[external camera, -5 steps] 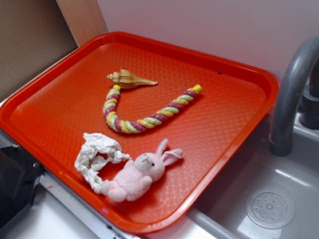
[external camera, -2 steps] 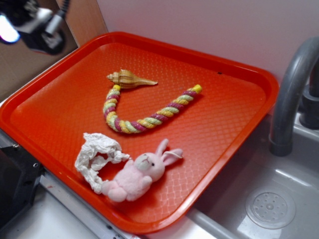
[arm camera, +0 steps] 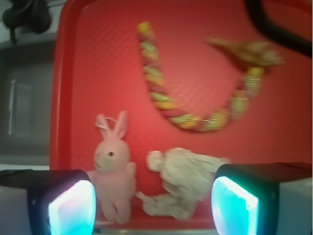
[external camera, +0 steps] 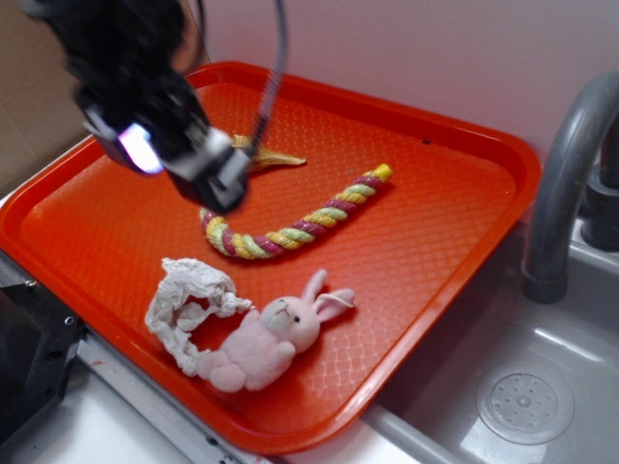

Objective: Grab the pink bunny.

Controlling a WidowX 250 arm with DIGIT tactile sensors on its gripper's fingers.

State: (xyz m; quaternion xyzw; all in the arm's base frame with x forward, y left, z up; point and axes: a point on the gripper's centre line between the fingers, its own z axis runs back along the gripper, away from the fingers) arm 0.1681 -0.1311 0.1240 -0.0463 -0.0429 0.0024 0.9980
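The gripper grabs the bunny by its plush body (external camera: 255, 355) next, to get the pink bunny clear of the crumpled paper wad (external camera: 178, 307).
The pink bunny (external camera: 266, 338) lies on its back near the front edge of the orange tray (external camera: 464, 222), ears pointing right. In the wrist view the bunny (arm camera: 113, 166) sits lower left, just beside the left finger. My gripper (external camera: 189, 159) hangs in the air above the tray's left half, well above and behind the bunny. In the wrist view the gripper (arm camera: 152, 204) is open and empty, with its glowing pads (arm camera: 72, 208) wide apart.
A crumpled white paper wad (external camera: 189, 304) touches the bunny's left side. A striped rope toy (external camera: 290, 227) curves across the tray's middle, and a shell (external camera: 271, 155) lies behind it, partly hidden by my gripper. A grey faucet (external camera: 566, 184) and sink (external camera: 522, 396) stand right.
My gripper has come in from the top left and moved right and down over the tray. The bunny, paper wad and rope have not moved.
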